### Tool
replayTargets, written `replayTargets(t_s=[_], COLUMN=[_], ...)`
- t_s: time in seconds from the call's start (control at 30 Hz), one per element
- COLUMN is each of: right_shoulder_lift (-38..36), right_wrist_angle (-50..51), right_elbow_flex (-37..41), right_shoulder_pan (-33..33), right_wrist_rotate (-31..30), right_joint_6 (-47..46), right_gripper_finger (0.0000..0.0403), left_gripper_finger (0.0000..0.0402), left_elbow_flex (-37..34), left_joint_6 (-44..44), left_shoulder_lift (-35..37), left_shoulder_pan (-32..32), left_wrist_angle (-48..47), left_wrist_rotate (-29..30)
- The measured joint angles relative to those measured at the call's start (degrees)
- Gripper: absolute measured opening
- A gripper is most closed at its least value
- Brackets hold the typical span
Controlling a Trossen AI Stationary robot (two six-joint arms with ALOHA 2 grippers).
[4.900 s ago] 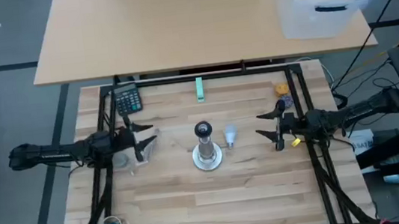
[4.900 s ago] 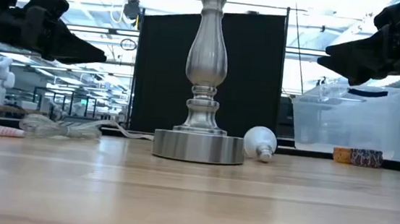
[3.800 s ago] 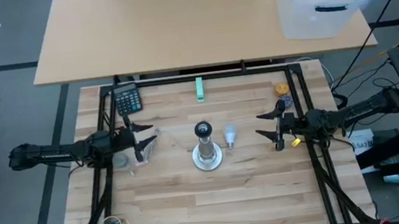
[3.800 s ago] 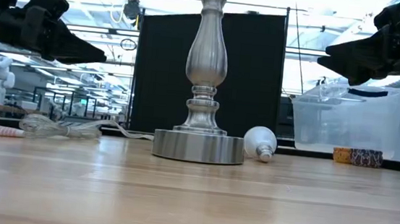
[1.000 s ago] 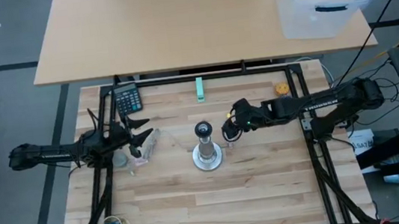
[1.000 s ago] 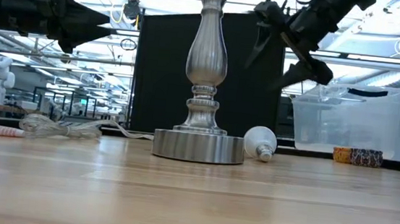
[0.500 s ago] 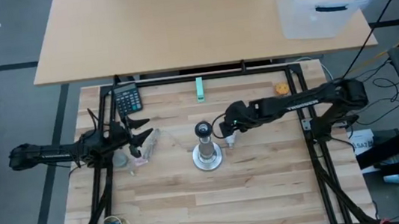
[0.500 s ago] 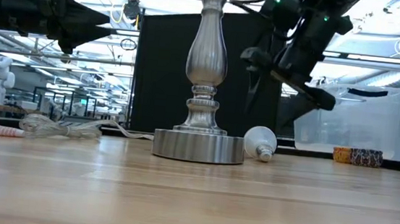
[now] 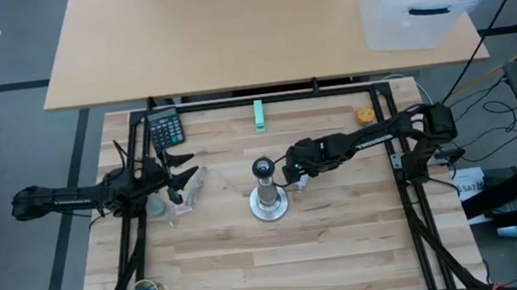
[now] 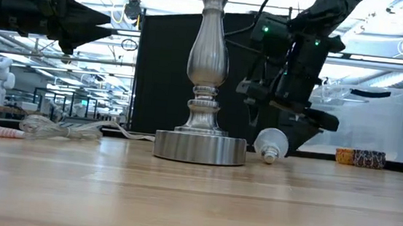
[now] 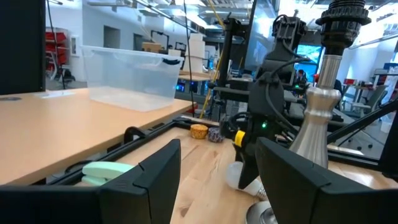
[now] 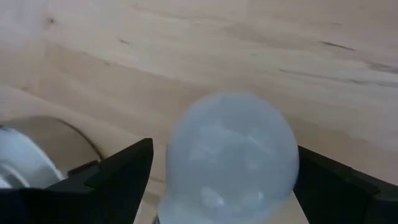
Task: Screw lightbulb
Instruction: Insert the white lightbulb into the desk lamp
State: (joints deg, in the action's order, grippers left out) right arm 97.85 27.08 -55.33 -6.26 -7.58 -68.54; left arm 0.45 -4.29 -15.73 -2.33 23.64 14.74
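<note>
The white globe is between my right gripper's fingers, and closing now would catch the lightbulb, so it is time to close on the lightbulb.
The lightbulb (image 12: 230,158), white and frosted, lies on its side on the wooden table just right of the silver lamp stand (image 9: 266,195), whose black socket (image 9: 262,169) faces up. My right gripper (image 9: 292,174) points steeply down over the bulb (image 10: 270,142), open, one finger on each side of the globe. My left gripper (image 9: 180,173) waits open at the table's left, held level above the wood and pointing toward the stand (image 11: 323,106). My right gripper has its two fingers (image 12: 118,171) on either side of the bulb's globe (image 12: 273,155), coming from above and slanting from the table's right. The bulb lies on the table. I cannot tell whether either finger touches the glass.
A calculator (image 9: 166,129) and a green piece (image 9: 259,115) lie at the far edge, and a yellow object (image 9: 364,113) at the far right. Crumpled clear plastic (image 9: 188,185) lies under my left gripper. A clear bin (image 9: 413,0) stands on the table beyond.
My right gripper has come down toward the table and a little toward the lamp stand, tipping more steeply downward, until its fingers stand around the lightbulb. In the low view the bulb has shifted slightly away from the stand.
</note>
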Motion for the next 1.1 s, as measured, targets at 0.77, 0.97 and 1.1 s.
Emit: replayTargets(t_s=[0.77,0.97,1.1], right_shoulder_lift=[0.84,0.84,0.84], right_wrist_angle=[-0.24,-0.67,-0.73], right_elbow_flex=[0.00,0.00,0.00], right_shoulder_pan=[-0.03,-0.03,-0.01], right_wrist_rotate=[-1.08,-1.37,-1.54], right_joint_6=[-1.11,-0.79,-0.59], right_gripper_finger=[0.0285,0.0257,0.0257], left_gripper_finger=[0.0210,0.0210,0.0210], left_elbow_flex=[0.00,0.00,0.00], left_joint_6=[-0.07,-0.01,0.02], left_shoulder_lift=[0.00,-0.01,0.00], left_shoulder_pan=[0.00,0.00,0.00], left_wrist_angle=[-0.52,-0.52,-0.52], left_wrist_rotate=[0.00,-0.01,0.00])
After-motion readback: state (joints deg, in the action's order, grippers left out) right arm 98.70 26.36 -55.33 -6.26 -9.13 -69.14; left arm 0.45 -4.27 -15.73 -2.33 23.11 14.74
